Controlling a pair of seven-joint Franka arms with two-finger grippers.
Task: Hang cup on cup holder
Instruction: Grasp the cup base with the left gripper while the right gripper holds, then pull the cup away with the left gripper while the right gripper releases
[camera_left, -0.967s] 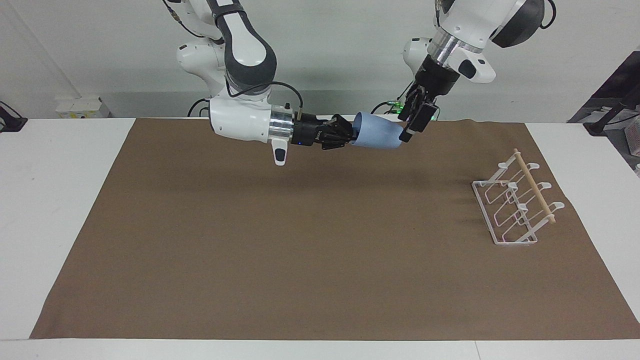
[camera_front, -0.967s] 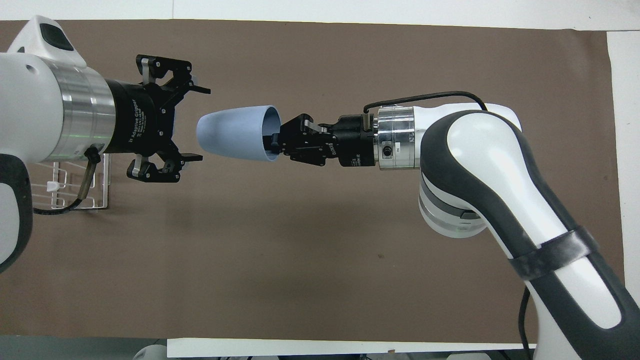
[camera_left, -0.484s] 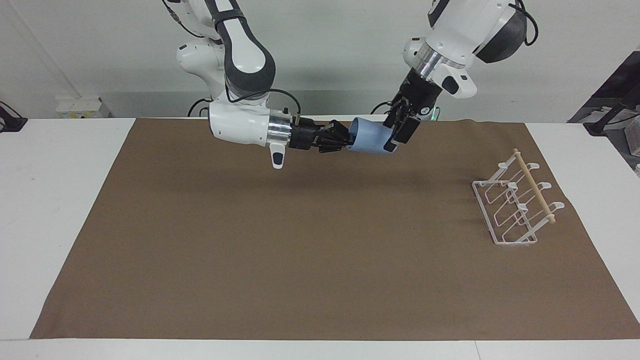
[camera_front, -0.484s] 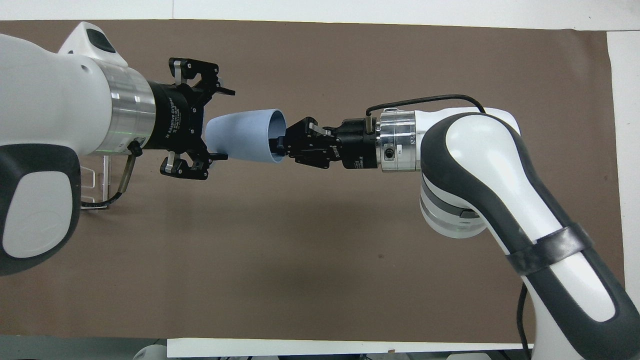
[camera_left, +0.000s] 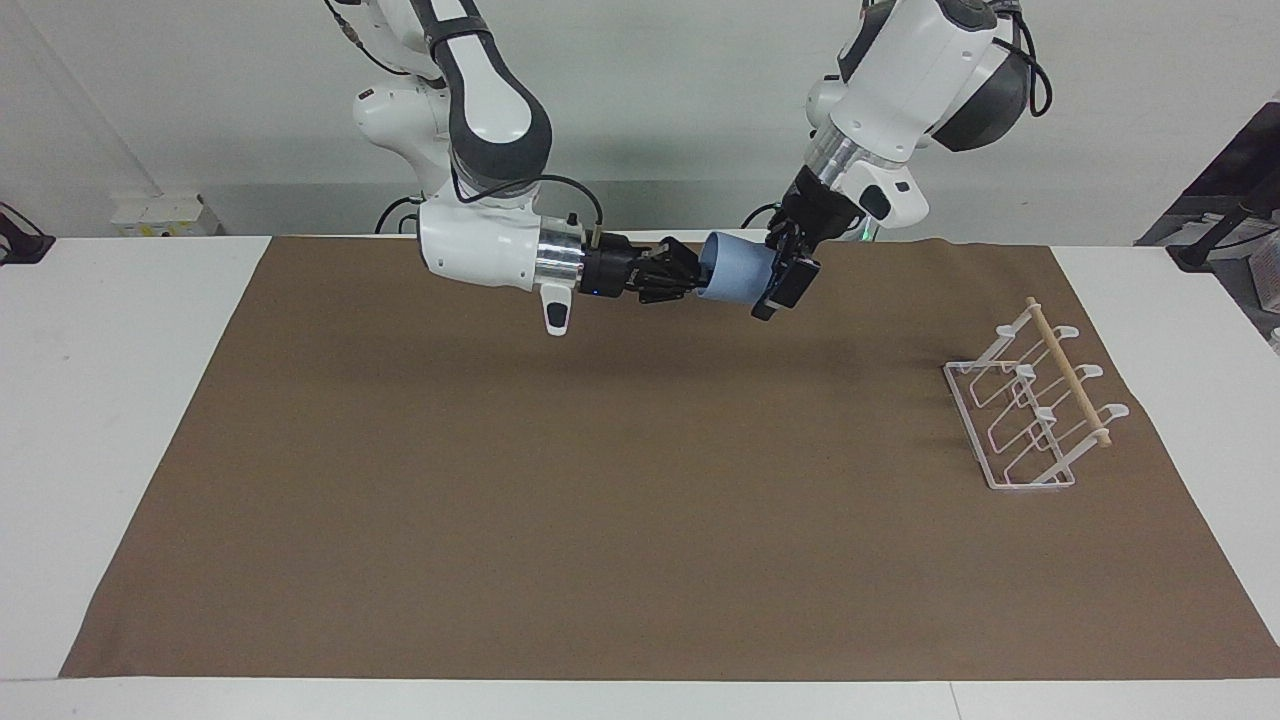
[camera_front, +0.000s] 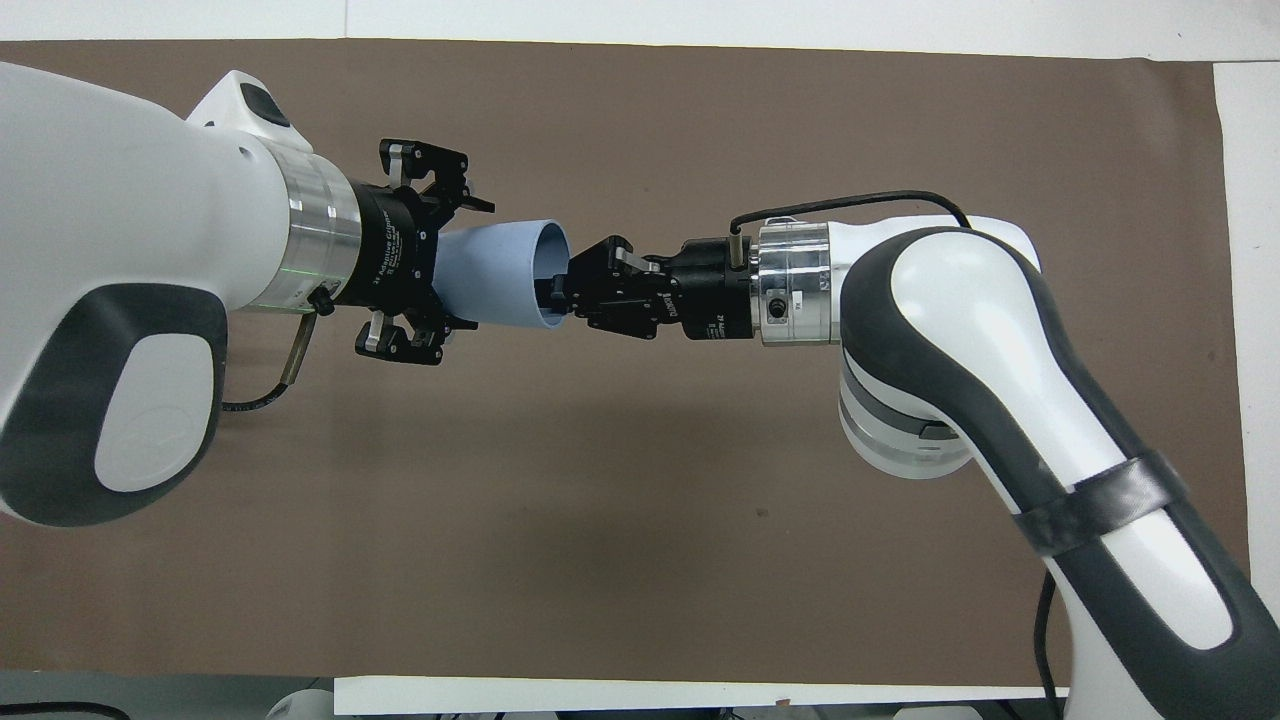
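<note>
I should grab the light blue cup around its free closed end (camera_front: 453, 275) with my left gripper, since my right gripper already holds the cup's rim.
The light blue cup (camera_left: 733, 279) hangs in the air on its side over the middle of the mat. My right gripper (camera_left: 692, 275) is shut on the cup's rim, one finger inside the mouth; it shows in the overhead view (camera_front: 560, 293). My left gripper (camera_left: 783, 281) is open, its fingers spread on either side of the cup's (camera_front: 505, 272) closed end (camera_front: 462, 268). The white wire cup holder (camera_left: 1035, 405) with its wooden dowel stands on the mat toward the left arm's end. It is hidden under the left arm in the overhead view.
A brown mat (camera_left: 600, 500) covers most of the white table (camera_left: 110, 400). Cables and a green-lit device (camera_left: 860, 228) lie at the table's edge by the robots' bases.
My left gripper has moved along the cup from its closed end, so its open fingers now straddle the cup's body. The right gripper still holds the rim, shifted slightly.
</note>
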